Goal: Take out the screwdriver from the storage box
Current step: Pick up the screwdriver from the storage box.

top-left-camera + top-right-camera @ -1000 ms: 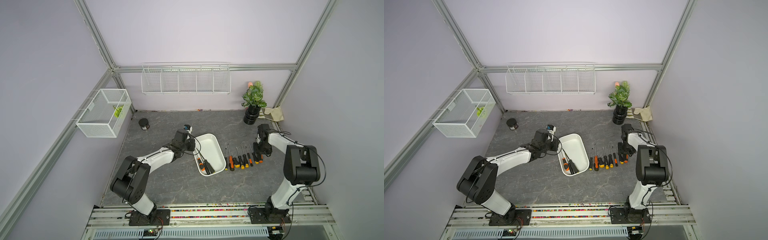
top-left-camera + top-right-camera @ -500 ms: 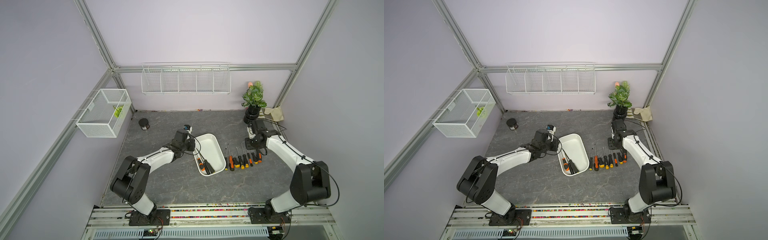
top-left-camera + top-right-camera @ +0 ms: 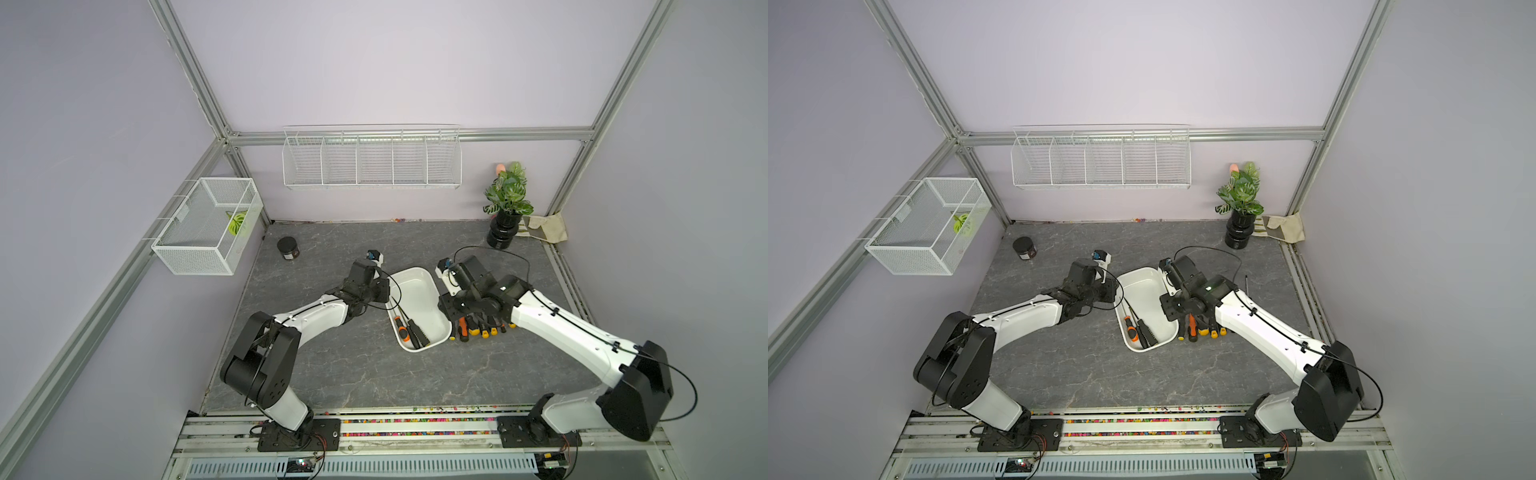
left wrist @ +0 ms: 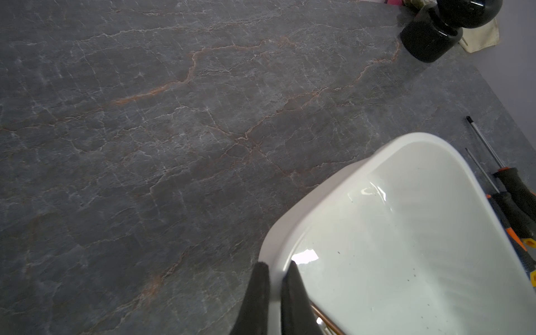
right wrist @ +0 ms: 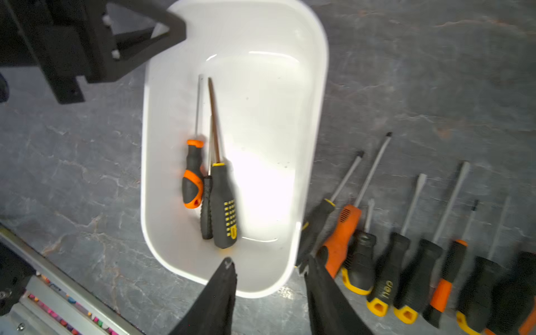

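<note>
My right gripper grabs the black-and-yellow screwdriver across its handle near its stem next, to take the screwdriver out and lay it flat.
The storage box [image 3: 415, 291] [image 3: 1144, 291] [image 5: 261, 116] is a shallow white tub in the middle of the table. Three screwdrivers lie side by side at its near end: an orange-and-black one [image 5: 191, 179] [image 3: 401, 326], a slim black one [image 5: 206, 208] and a black-and-yellow one [image 5: 223, 208]. My left gripper [image 3: 388, 293] [image 4: 277, 264] is shut on the box's left rim [image 4: 319, 203], one finger inside and one outside. My right gripper [image 3: 446, 309] [image 5: 269, 259] hangs open over the box's near right corner, holding nothing.
A row of several screwdrivers [image 3: 482, 328] [image 5: 406, 255] lies on the table just right of the box, partly under my right arm. A potted plant [image 3: 507, 208] and a cloth [image 3: 544, 226] stand at the back right, a black jar [image 3: 288, 248] at the back left. A mesh basket [image 3: 208, 226] and a wire rack [image 3: 372, 158] hang on the walls.
My right arm has swung left from the far end of the screwdriver row to the box's right side, its jaws opening a little. The left arm and the box have not moved.
</note>
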Available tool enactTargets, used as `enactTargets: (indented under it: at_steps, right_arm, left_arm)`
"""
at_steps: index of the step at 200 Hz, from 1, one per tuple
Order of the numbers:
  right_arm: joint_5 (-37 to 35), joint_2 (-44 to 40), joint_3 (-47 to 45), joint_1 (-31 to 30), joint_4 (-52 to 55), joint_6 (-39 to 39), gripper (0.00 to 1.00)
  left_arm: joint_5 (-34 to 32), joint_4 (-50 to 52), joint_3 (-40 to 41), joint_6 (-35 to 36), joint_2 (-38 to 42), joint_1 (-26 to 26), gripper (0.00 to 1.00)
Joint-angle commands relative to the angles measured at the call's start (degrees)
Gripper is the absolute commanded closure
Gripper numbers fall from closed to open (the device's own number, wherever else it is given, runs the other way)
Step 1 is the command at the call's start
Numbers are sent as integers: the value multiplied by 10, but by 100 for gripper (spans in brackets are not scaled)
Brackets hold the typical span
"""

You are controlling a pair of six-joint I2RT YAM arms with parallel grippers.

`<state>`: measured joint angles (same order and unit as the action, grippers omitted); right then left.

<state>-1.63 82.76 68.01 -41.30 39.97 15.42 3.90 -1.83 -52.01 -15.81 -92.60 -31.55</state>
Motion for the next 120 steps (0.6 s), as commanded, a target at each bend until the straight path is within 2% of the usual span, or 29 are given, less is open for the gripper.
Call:
enactTargets:
  at_steps: [1,26,72,120]
  right_arm:
    - [15,45,-2,-24,-30,24,56]
    - [22,93,3,-48,-54,20,55]
    - [27,186,49,-70,-34,-11,55]
    - [12,238,77,-75,-17,-23,55]
  left_arm:
    - [-2,-1,-9,-1,7,-1,100]
    - [-1,-1,-6,-2,11,-1,100]
    - [-1,-3,-5,-2,11,-2,100]
    - [-1,-5,0,-1,10,-2,100]
